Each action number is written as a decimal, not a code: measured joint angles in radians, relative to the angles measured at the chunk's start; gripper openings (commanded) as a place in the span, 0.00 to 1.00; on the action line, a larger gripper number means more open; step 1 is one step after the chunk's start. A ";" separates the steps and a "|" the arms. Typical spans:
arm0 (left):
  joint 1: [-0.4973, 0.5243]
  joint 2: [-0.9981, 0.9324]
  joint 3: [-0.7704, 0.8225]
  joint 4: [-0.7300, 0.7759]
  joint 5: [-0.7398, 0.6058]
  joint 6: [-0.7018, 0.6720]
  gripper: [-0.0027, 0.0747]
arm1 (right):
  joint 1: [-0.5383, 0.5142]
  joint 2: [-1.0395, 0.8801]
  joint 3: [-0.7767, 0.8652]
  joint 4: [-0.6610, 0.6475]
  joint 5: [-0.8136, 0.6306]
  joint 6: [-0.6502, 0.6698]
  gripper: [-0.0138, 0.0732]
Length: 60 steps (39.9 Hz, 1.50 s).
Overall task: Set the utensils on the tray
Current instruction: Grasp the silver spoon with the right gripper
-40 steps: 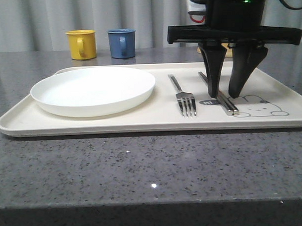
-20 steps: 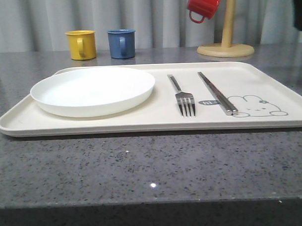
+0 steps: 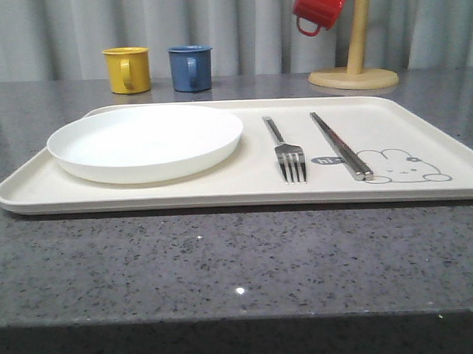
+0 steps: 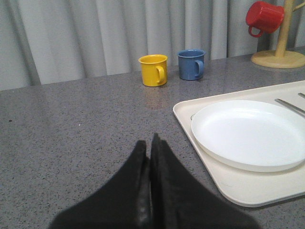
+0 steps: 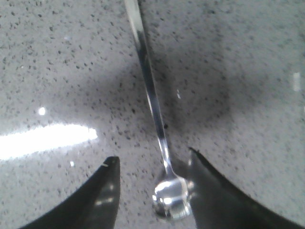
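Note:
My right gripper isn't ready to close on the spoon yet and needs to go lower first. The fingers stop above the spoon (image 5: pixel 155 117) in the right wrist view, so they would miss it if they closed now.
The cream tray (image 3: pixel 183 193) lies across the table, its rim also in the left wrist view (image 4: pixel 190 131). On it rest a silver fork (image 3: pixel 288 152) and a pair of chopsticks (image 3: pixel 340 145), beside the rabbit drawing. A silver spoon (image 5: pixel 155 117) lies on the grey speckled counter. My right gripper (image 5: pixel 152 160) hangs open over it, the spoon's bowl between the fingers, close to one of them. My left gripper (image 4: pixel 148 142) is shut and empty over the bare counter, left of the tray.
A round white plate (image 3: pixel 146 141) fills the tray's left half. A yellow mug (image 3: pixel 128 69) and a blue mug (image 3: pixel 191 67) stand at the back. A red mug (image 3: pixel 320 7) hangs on a wooden mug tree (image 3: pixel 354 64) behind the tray.
The right gripper stood open over the chopsticks on the tray a second ago, then left the front view to the right. Fork, chopsticks and plate have not moved.

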State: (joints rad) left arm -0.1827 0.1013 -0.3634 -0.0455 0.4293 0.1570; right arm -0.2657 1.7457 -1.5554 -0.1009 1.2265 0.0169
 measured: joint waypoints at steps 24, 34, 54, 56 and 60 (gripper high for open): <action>0.004 0.000 0.000 0.000 0.000 0.000 0.01 | 0.000 0.127 0.000 -0.018 -0.047 -0.007 0.46; 0.004 0.000 0.000 0.000 0.000 0.000 0.01 | 0.000 0.127 0.000 -0.019 -0.047 -0.007 0.25; 0.004 0.000 0.000 0.000 0.000 0.000 0.01 | 0.011 0.019 0.000 0.029 -0.005 0.056 0.16; 0.004 0.000 0.000 0.000 0.000 0.000 0.01 | 0.032 -0.023 0.000 0.029 -0.001 0.087 0.16; 0.004 0.000 0.000 0.000 0.000 0.000 0.01 | 0.106 -0.077 0.000 0.032 0.001 0.132 0.16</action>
State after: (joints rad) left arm -0.1788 0.1013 -0.3634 -0.0455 0.4293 0.1570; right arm -0.1598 1.6689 -1.5554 -0.0692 1.2275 0.1494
